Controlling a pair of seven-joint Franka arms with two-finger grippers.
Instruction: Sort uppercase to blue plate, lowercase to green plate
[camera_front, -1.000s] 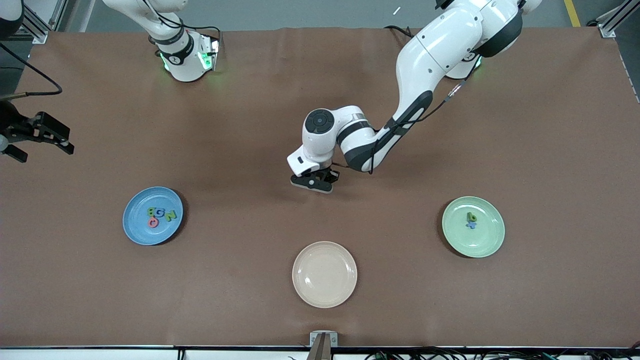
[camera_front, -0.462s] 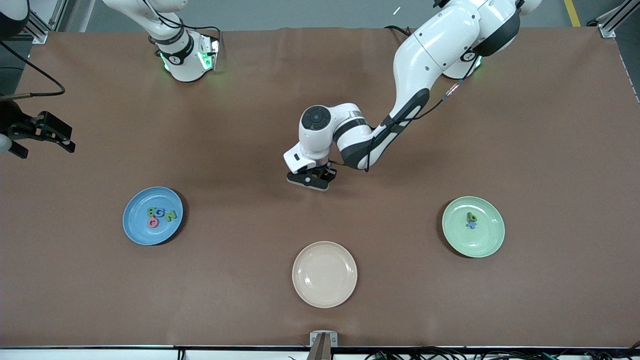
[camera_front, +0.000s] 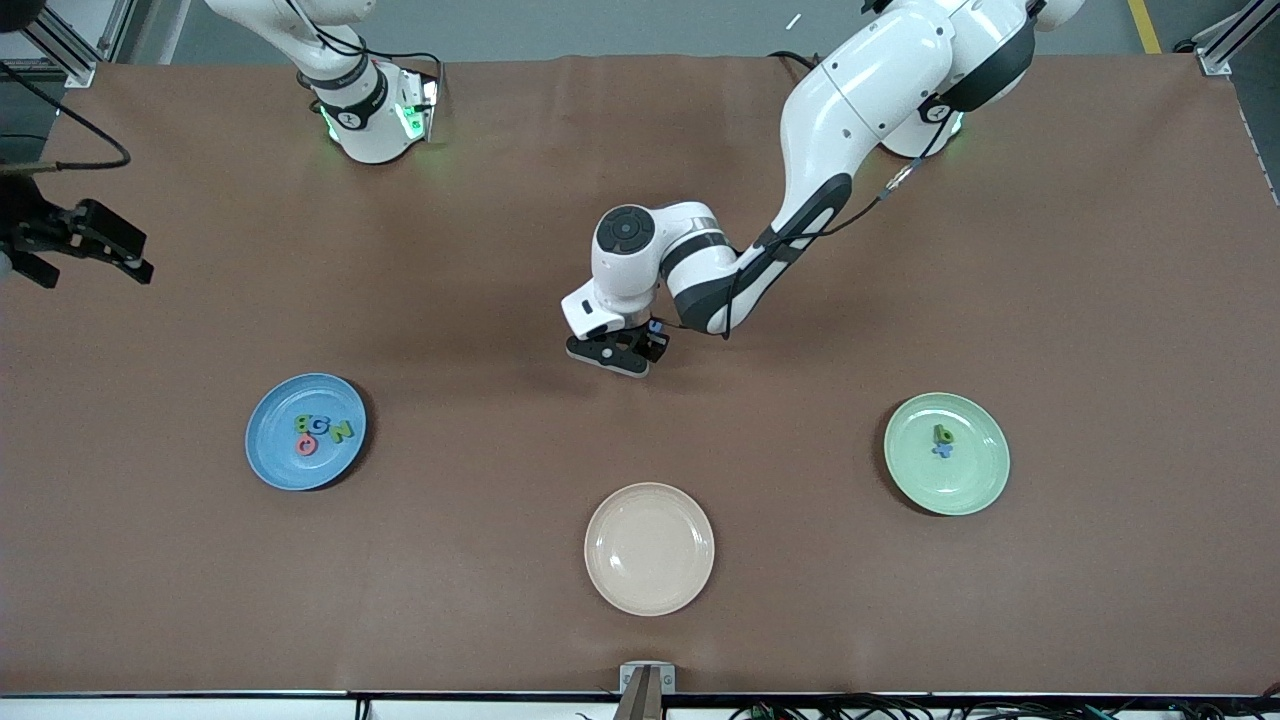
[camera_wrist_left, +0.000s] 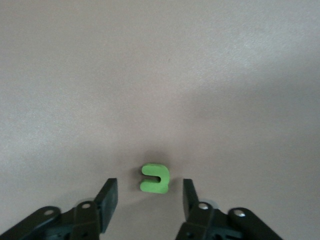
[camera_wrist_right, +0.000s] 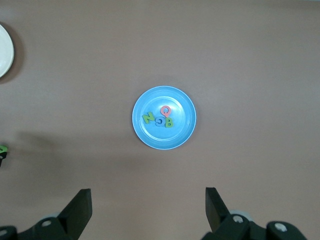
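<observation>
I should grab the green u-shaped letter by its body (camera_wrist_left: 163, 185) next with my left gripper, to sort the lowercase onto the green plate.
My left gripper (camera_front: 612, 354) hangs low over the middle of the table, fingers open. A small green u/n-shaped lowercase letter (camera_wrist_left: 155, 178) lies flat on the table between its fingertips, touching neither; in the front view the hand hides it. The blue plate (camera_front: 272, 455) toward the right arm's end holds the uppercase letters: a green B, blue G, green N (camera_front: 341, 432) and coral round letter (camera_wrist_right: 165, 110). The green plate (camera_front: 975, 478) toward the left arm's end holds a green p-shaped letter (camera_front: 942, 434) and a blue x (camera_front: 941, 450). My right gripper (camera_front: 85, 272) waits open over the table's edge.
An empty cream plate (camera_front: 649, 548) sits nearer the front camera than the left gripper, between the two other plates. A small blue bit (camera_front: 655, 327) shows at the left hand's edge; I cannot tell what it is.
The left hand has shifted slightly toward the robots' bases and the right arm's end, and its fingers have spread. The right gripper has drifted a little toward the bases.
</observation>
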